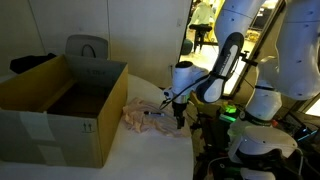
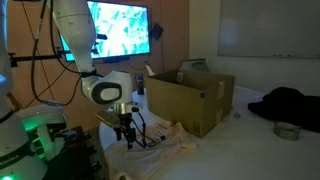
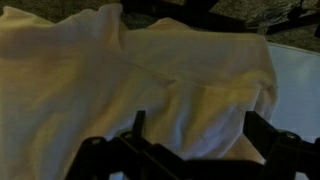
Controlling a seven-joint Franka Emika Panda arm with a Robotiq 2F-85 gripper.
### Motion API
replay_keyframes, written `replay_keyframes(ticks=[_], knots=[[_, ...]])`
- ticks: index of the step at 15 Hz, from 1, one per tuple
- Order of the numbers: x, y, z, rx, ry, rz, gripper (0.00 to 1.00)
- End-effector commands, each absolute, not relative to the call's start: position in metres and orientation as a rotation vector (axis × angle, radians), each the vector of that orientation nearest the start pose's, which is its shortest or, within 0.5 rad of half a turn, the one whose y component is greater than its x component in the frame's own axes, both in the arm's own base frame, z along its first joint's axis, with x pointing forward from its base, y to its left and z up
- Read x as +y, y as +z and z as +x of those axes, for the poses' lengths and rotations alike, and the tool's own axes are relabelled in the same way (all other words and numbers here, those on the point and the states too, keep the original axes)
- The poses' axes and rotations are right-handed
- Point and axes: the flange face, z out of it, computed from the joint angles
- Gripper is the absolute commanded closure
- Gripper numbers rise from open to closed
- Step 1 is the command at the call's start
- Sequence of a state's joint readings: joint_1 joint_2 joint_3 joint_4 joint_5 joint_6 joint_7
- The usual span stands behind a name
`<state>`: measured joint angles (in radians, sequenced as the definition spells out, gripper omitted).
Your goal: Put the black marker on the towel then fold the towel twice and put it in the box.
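The robot's gripper should next pick up the pale pink towel [image 1: 143,116] by its edge farthest from the box, so that the robot can then fold that side of the towel over the black marker.
The pale pink towel [image 1: 143,116] lies wrinkled on the white table beside the box and also shows in the other exterior view [image 2: 168,148]. It fills the wrist view [image 3: 130,80]. A thin dark stick on the towel [image 1: 155,114] looks like the black marker; it does not show in the wrist view. The brown cardboard box [image 1: 55,125] stands open-topped in both exterior views [image 2: 190,98]. My gripper [image 1: 180,120] hangs low over the towel's edge farthest from the box [image 2: 125,138]. Its jaws [image 3: 200,135] are open with only cloth between them.
A grey chair [image 1: 88,47] stands behind the box, with a dark bundle [image 1: 30,62] beside it. A black cloth [image 2: 290,105] and a tape roll [image 2: 287,130] lie on the table past the box. A lit monitor [image 2: 118,28] is behind the arm.
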<state>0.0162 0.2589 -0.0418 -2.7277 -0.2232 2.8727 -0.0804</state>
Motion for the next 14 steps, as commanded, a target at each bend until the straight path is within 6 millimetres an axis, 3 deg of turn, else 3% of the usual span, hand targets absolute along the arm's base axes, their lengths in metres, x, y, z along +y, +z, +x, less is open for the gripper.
replay_keyframes(ticks=[1, 8, 14], knots=[[0.009, 0.131, 0.363, -0.427, 0.19, -3.14, 0.0], [0.018, 0.114, 0.359, -0.38, 0.257, -3.102, 0.0], [0.012, 0.096, 0.351, -0.28, 0.295, -3.083, 0.0]])
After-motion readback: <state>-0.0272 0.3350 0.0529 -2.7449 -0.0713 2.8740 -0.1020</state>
